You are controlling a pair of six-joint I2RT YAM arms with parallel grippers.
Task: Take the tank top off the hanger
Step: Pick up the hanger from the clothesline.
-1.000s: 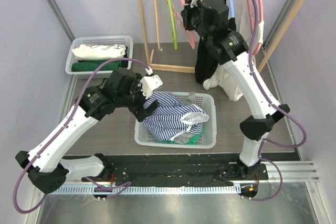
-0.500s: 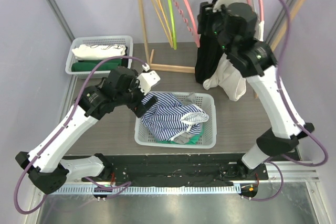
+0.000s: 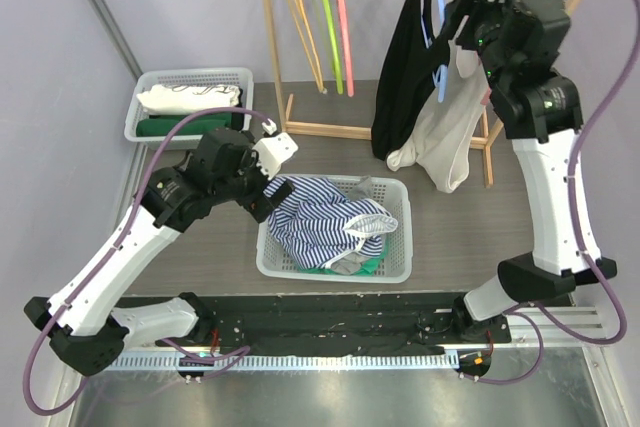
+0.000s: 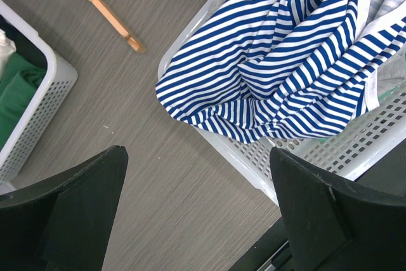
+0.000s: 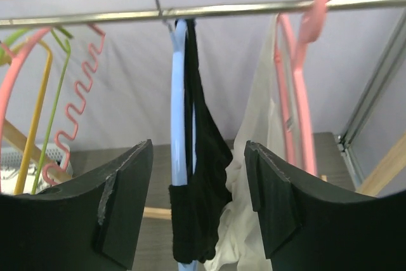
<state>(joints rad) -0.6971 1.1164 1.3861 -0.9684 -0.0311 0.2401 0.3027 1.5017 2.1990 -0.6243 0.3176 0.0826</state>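
Note:
I will grab the tank top's near strap together with the blue hanger [image 3: 437, 37] with my right gripper next, so the far strap stays free for my left gripper to remove.
A black tank top [image 3: 400, 77] hangs on a blue hanger [image 3: 437, 37] from the metal rail [image 5: 254, 9] at the back right. In the right wrist view one strap of the tank top [image 5: 203, 176] loops over the blue hanger [image 5: 179, 112]. My right gripper [image 3: 472, 15] is up near the rail, just right of the hanger. It stands open [image 5: 198, 157], facing the garment with nothing between its fingers. My left gripper [image 3: 268, 187] is open [image 4: 198, 157] over the floor, beside the left rim of the middle basket.
A white garment [image 3: 445, 142] hangs on a pink hanger [image 5: 298, 93] right of the black one. Orange, green and pink bare hangers [image 3: 320, 17] hang further left. A white basket [image 3: 400, 257] holds a blue-striped garment [image 3: 320, 217]. Another basket [image 3: 190, 77] of folded clothes sits back left.
My right arm has swung right and upward along the rail, and its jaws have opened. The left arm has shifted only slightly beside the basket.

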